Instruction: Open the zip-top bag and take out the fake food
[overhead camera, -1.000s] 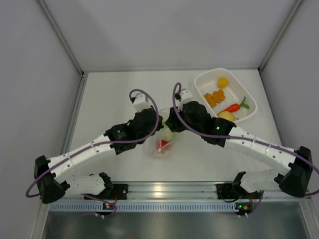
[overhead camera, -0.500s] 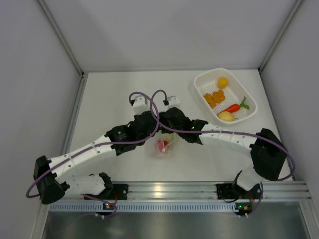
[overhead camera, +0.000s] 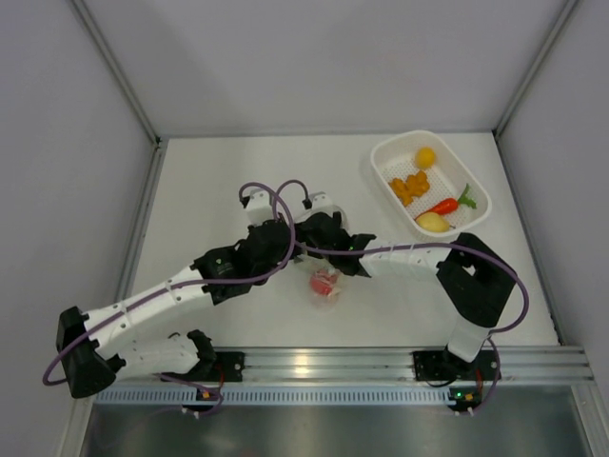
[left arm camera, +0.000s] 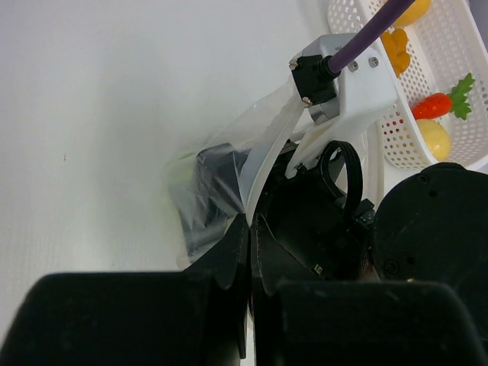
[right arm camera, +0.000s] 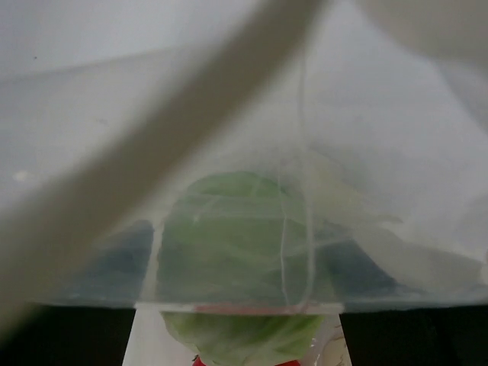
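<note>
My right gripper's fingers are inside the bag's opening. They should next grab the pale-green ball across its opposite sides to take the ball out of the bag.
The clear zip-top bag (overhead camera: pixel 324 285) lies mid-table with a red ball (overhead camera: pixel 319 280) of the fake food showing inside. My left gripper (left arm camera: pixel 250 229) is shut on the bag's (left arm camera: pixel 221 179) white zip edge. My right gripper (overhead camera: pixel 335 260) hangs over the bag mouth. In the right wrist view its fingers (right arm camera: pixel 114 259) show dimly through the film, far apart, open. A pale-green ball (right arm camera: pixel 229 229) sits between them inside the bag, with red just beneath it. The lemon (overhead camera: pixel 432 222), carrot (overhead camera: pixel 447 204), orange lumpy piece (overhead camera: pixel 411 186) and orange ball (overhead camera: pixel 425 156) lie in the basket.
The white perforated basket (overhead camera: pixel 473 187) stands at the back right, also seen in the left wrist view as the basket (left arm camera: pixel 457 114). My right arm's wrist mount and purple cable (left arm camera: pixel 347 72) cross close in front of the left gripper. Grey walls enclose the table.
My right arm has folded in leftward over the bag and its jaws have spread wide. The bag slid slightly right. The pale-green ball is now hidden from above.
</note>
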`<state>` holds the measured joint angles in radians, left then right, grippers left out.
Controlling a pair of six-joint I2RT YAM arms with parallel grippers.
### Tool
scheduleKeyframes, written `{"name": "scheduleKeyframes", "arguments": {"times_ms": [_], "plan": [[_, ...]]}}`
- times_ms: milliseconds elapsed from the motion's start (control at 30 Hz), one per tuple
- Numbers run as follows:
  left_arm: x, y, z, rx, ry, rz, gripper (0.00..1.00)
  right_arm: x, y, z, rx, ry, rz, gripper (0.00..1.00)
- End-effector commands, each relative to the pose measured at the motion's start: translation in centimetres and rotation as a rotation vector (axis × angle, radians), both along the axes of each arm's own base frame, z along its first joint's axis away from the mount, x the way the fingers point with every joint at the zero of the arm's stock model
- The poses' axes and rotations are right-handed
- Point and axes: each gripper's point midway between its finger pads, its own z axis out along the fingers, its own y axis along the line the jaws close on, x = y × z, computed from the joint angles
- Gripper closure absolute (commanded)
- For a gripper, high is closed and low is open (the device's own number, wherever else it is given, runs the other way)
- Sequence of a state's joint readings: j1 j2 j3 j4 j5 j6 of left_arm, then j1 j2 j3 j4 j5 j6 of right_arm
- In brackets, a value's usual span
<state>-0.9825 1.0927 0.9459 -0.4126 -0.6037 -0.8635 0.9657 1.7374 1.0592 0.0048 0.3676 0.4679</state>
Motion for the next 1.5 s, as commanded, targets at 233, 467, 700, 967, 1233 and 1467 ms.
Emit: {"name": "scheduleKeyframes", "arguments": {"times_ms": [233,467,700,967,1233,1467], "plan": [[0.2,0.7,1.1,-0.003,-0.041,0.019,1.0,-5.0,-0.6,-2.4,0.009,0.15,0.141,0.01],[0.2,0.5,1.4,-0.012,-0.041,0.02,1.0,-4.2,-2.0,-1.7,-0.019,0.088,0.065,0.35],[0.1,0.2,1.5,-0.015,-0.039,0.004,1.0,-4.6,-1.7,5.9,0.101,-0.016,0.103,0.49],[-0.4,0.2,3.3,-0.05,-0.062,-0.029,1.0,-6.8,-2.2,14.0,0.251,-0.088,0.202,0.49],[-0.7,0.2,4.7,-0.054,-0.092,-0.071,1.0,-10.0,-1.2,19.7,0.336,-0.164,0.44,0.5],[-1.5,-0.5,7.3,-0.033,-0.149,-0.183,1.0,-12.5,1.6,17.3,0.182,-0.081,0.669,0.58]]}}
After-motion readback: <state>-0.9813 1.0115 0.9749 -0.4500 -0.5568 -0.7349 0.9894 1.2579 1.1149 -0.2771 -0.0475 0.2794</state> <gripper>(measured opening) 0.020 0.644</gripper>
